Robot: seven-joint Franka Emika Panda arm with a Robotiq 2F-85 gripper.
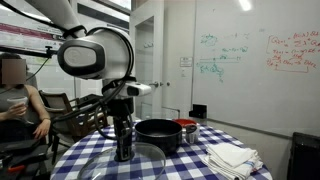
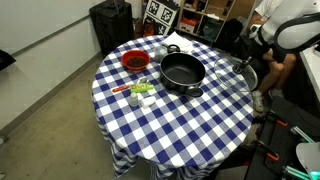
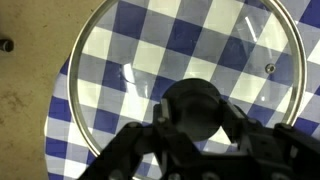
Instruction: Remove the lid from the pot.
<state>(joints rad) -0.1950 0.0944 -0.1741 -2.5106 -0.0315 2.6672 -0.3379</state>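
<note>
My gripper should lower the lid first. The lid is hanging above the cloth by the table's edge and would come down onto the cloth if I opened my gripper now.
The black pot (image 1: pixel 158 131) stands open on the checked table, also seen in an exterior view (image 2: pixel 182 71). The lid (image 3: pixel 180 50) is clear glass with a metal rim and a black knob; the tablecloth shows through it. It hangs flat above the cloth by the table's edge in both exterior views (image 1: pixel 128 156) (image 2: pixel 243 73), apart from the pot. My gripper (image 3: pixel 195 112) points straight down with its fingers closed on either side of the knob; it also shows in both exterior views (image 1: pixel 123 143) (image 2: pixel 249 62).
A red container (image 2: pixel 134 62) sits beside the pot. White cloths (image 1: pixel 232 156) lie on the table. Small items (image 2: pixel 140 92) sit near the red container. A seated person (image 1: pixel 15 100) is close to the round table (image 2: pixel 170 130). Shelves and a whiteboard stand behind.
</note>
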